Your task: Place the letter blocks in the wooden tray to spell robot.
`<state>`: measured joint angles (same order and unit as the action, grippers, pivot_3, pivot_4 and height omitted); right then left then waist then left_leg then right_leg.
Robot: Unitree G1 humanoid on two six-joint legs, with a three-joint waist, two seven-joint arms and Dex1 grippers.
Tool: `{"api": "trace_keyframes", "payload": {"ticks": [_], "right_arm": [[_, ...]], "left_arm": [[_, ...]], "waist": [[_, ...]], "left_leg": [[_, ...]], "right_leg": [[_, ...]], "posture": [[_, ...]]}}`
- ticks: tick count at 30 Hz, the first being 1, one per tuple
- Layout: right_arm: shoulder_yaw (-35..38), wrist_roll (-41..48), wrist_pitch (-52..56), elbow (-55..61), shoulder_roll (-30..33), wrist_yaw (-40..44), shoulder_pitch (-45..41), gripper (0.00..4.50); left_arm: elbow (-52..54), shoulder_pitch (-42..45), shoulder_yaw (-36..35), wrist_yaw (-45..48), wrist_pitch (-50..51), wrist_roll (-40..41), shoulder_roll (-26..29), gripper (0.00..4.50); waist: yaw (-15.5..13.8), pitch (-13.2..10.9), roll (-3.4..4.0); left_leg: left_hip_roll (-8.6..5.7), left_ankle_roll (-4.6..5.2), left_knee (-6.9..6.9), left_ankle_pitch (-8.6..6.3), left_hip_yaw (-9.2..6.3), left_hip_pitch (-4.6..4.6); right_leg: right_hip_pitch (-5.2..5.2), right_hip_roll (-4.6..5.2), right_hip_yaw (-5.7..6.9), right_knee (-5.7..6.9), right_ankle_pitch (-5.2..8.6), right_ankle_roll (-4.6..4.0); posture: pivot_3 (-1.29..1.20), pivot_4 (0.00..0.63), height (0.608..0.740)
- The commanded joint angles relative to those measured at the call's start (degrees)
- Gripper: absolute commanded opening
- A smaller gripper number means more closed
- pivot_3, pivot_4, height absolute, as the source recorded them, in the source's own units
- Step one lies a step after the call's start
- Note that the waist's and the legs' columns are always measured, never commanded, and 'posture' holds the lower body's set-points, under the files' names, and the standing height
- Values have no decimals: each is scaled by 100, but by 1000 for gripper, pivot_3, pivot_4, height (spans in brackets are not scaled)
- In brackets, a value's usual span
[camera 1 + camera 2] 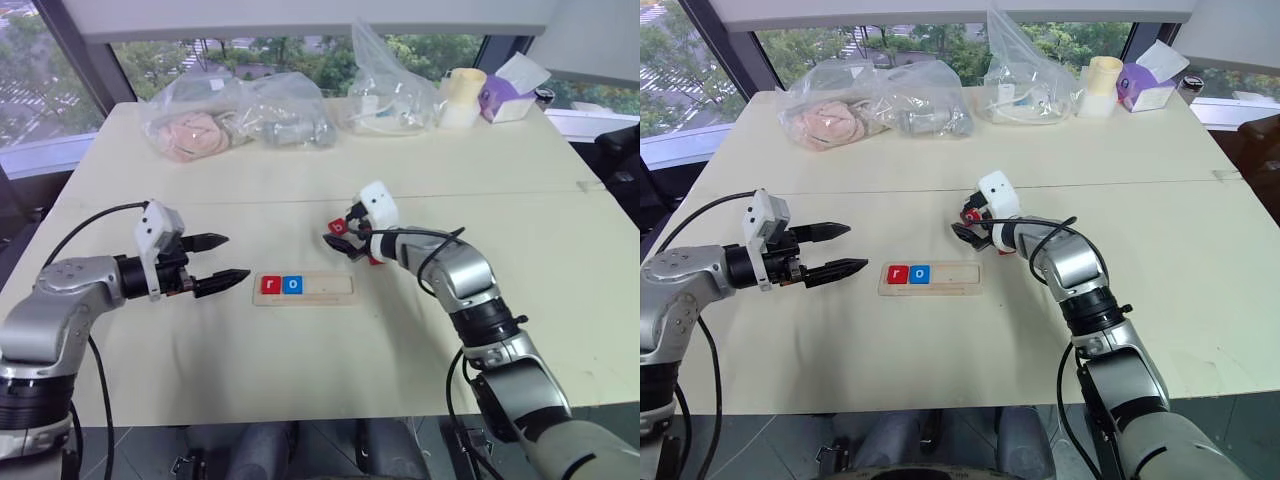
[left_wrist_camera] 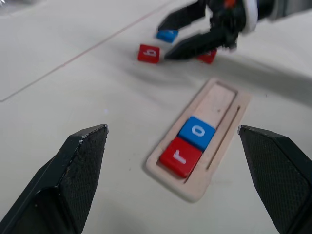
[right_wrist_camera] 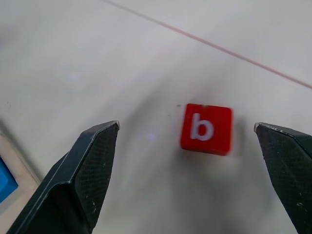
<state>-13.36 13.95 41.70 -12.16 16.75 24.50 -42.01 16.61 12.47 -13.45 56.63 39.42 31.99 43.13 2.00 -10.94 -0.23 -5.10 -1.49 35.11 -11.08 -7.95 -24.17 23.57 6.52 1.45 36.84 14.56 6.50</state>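
Observation:
The red b block still has bare tabletop between it and my right gripper's fingers in the right wrist view, so my gripper should move about 3 cm across toward it and about 2 cm down before closing on it.
The wooden tray (image 1: 330, 290) lies at the table's middle, with a red r block (image 1: 271, 285) and a blue o block (image 1: 292, 285) in its left end. The rest of its recess is bare. To the tray's right lie a red b block (image 3: 206, 128), a blue block (image 2: 167, 35) and another red block (image 2: 208, 57), which the right gripper partly hides. My right gripper (image 3: 186, 124) is open, low over the table, and the b block lies just ahead of its fingertips. My left gripper (image 1: 236, 257) hangs open and empty left of the tray.
Three clear plastic bags (image 1: 290, 115) with contents line the table's far side. A cream cup (image 1: 462, 95) and a purple tissue box (image 1: 510, 95) stand at the far right. A seam (image 1: 560, 190) crosses the tabletop beyond the blocks.

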Motion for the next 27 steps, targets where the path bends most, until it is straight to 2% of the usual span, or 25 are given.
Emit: {"api": "trace_keyframes", "payload": {"ticks": [1, 9, 12, 15, 17, 22, 27], "right_arm": [[-61, -291, -262, -402, -273, -68, -282, 4500], [188, -591, -768, -1523, -674, -185, -481, 4500], [245, -689, -912, -1706, -789, -249, -561, 3619], [290, -792, -956, -1840, -847, -288, -662, 2043], [311, -833, -948, -1851, -848, -268, -679, 1152], [439, -872, -976, -1304, -719, -265, -592, 1161], [1313, -488, 492, 1029, -352, -708, -32, 1161]], "left_arm": [[467, -185, -357, -428, 72, 218, -92, 4476], [870, -504, -472, -967, 155, 466, -174, 4476], [835, -507, -343, -1025, 72, 400, -157, 4500], [785, -454, -208, -1043, 6, 333, -153, 4500], [776, -420, -155, -1056, -10, 340, -149, 4500], [800, -256, 94, -1014, -21, 344, -120, 4500], [1109, -145, 660, -916, -9, 278, -93, 4500]], "waist": [[16, 0, 0], [36, 1, 1], [38, 1, 1], [41, 1, 1], [50, 1, 1], [44, 1, 1], [-57, 0, 3]], "left_leg": [[0, -2, 0, 1, 3, 8], [4, -10, -5, 6, 6, 44], [5, -10, -6, 6, 7, 48], [4, -10, -7, 6, 10, 49], [5, -11, -11, 6, 12, 49], [5, -10, -15, 5, 17, 49], [2, -10, -17, 5, 19, 43]], "right_leg": [[0, 0, -7, 12, 0, -1], [-16, -10, -19, 26, 1, -13], [-18, -10, -21, 27, 9, -27], [-17, -11, -24, 27, 9, -27], [-15, -11, -27, 27, 8, -26], [-10, -14, -36, 27, 6, -21], [-6, -10, -45, 25, 2, -13]], "posture": [[0, 150, 740], [0, 150, 740], [0, 150, 740], [0, 150, 740], [0, 150, 740], [0, 150, 740], [0, 150, 740]]}}
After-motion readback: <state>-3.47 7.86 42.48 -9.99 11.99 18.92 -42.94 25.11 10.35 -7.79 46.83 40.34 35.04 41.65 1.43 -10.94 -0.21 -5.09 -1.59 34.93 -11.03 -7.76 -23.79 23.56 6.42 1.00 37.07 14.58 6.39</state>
